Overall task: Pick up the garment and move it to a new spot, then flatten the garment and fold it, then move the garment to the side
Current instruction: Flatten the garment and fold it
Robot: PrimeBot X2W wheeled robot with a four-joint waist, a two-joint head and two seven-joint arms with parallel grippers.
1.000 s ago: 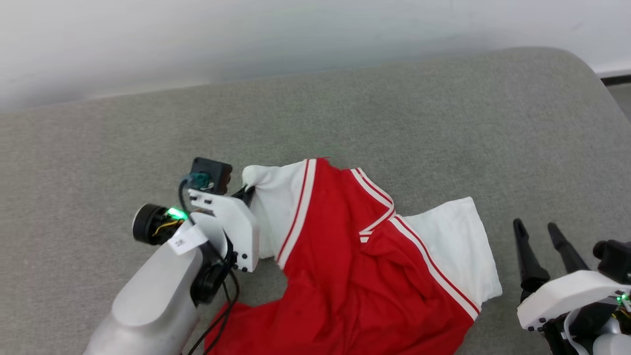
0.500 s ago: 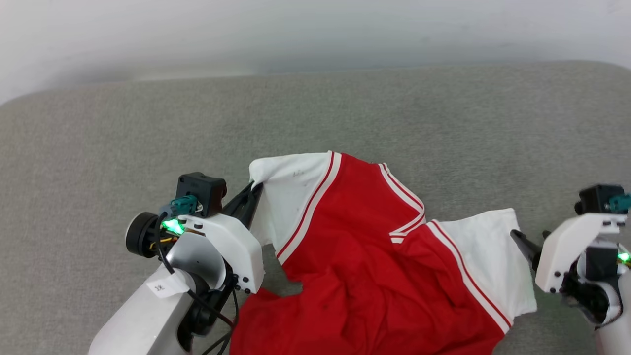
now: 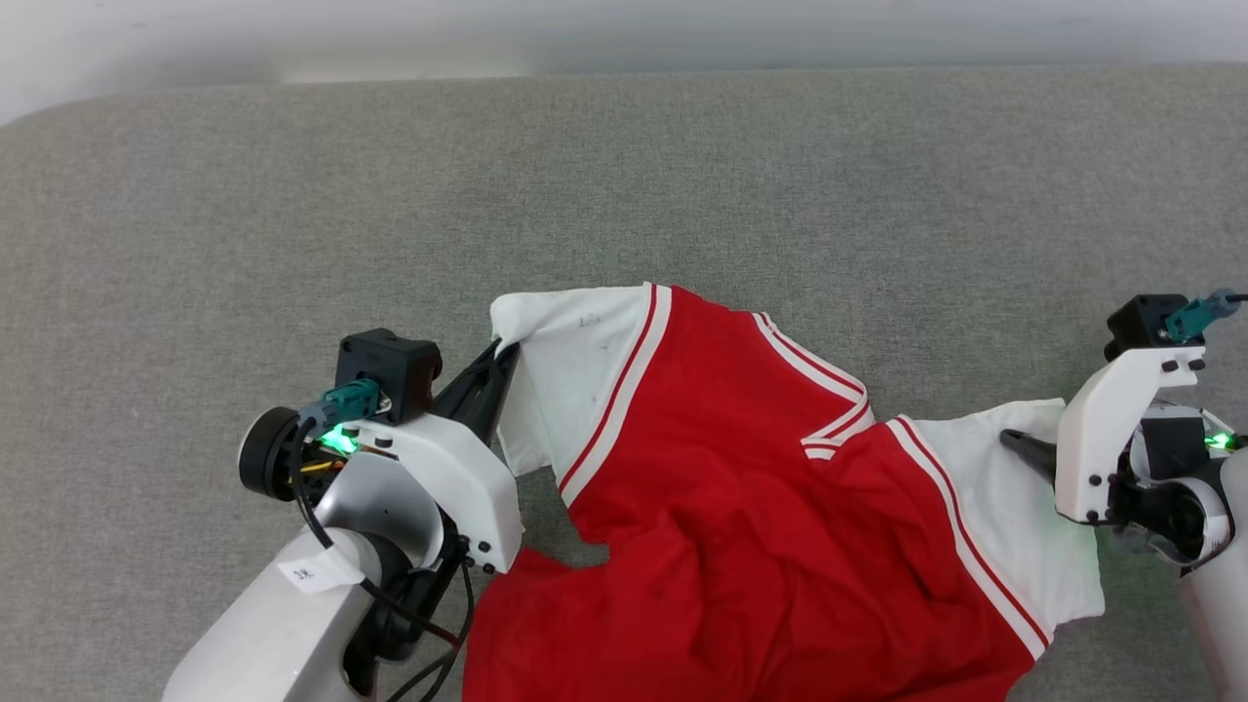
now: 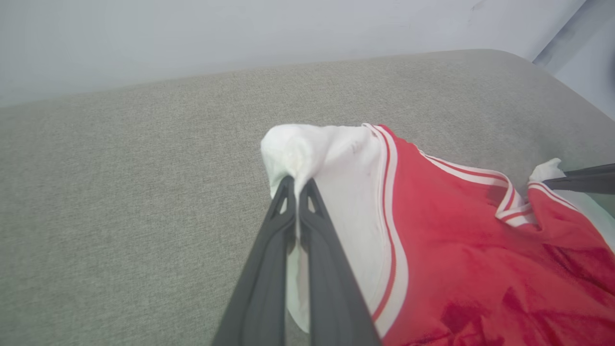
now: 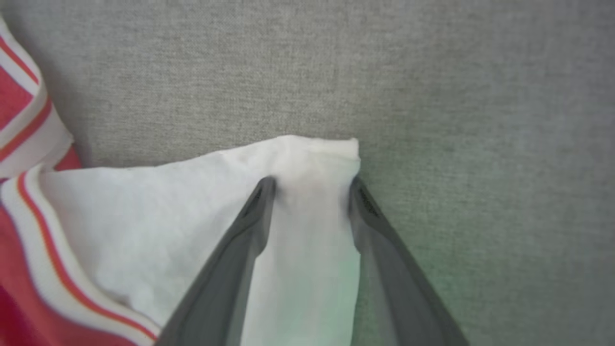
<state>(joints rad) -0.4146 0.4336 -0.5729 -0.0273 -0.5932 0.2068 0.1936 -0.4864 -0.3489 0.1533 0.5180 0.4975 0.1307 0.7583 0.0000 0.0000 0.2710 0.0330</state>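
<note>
The jersey [image 3: 749, 515] needs to be flattened and folded, so my right gripper will next grab the cuff corner [image 3: 1053, 414] of the white sleeve.
The garment [image 3: 741, 507] is a red jersey with white sleeves and red-and-white striped trim, lying crumpled on the grey padded surface [image 3: 682, 175]. My left gripper [image 3: 503, 353] is shut on the corner of the left white sleeve [image 4: 331, 154], lifting it slightly; the left wrist view shows the cloth pinched between the two fingers [image 4: 298, 182]. My right gripper [image 5: 312, 182] stands open with its fingers straddling the corner of the right white sleeve [image 5: 192, 206], pressed down on the cloth. In the head view its dark fingertip [image 3: 1014, 441] lies on that sleeve. The print is hidden.
The grey padded surface stretches wide to the left and beyond the jersey, up to a pale wall [image 3: 585, 29] along its far edge. The jersey's lower part runs off the bottom of the head view.
The head camera has shifted. My right gripper has come up from the lower right onto the right sleeve's corner and its jaws have begun narrowing. My left gripper keeps its hold on the left sleeve.
</note>
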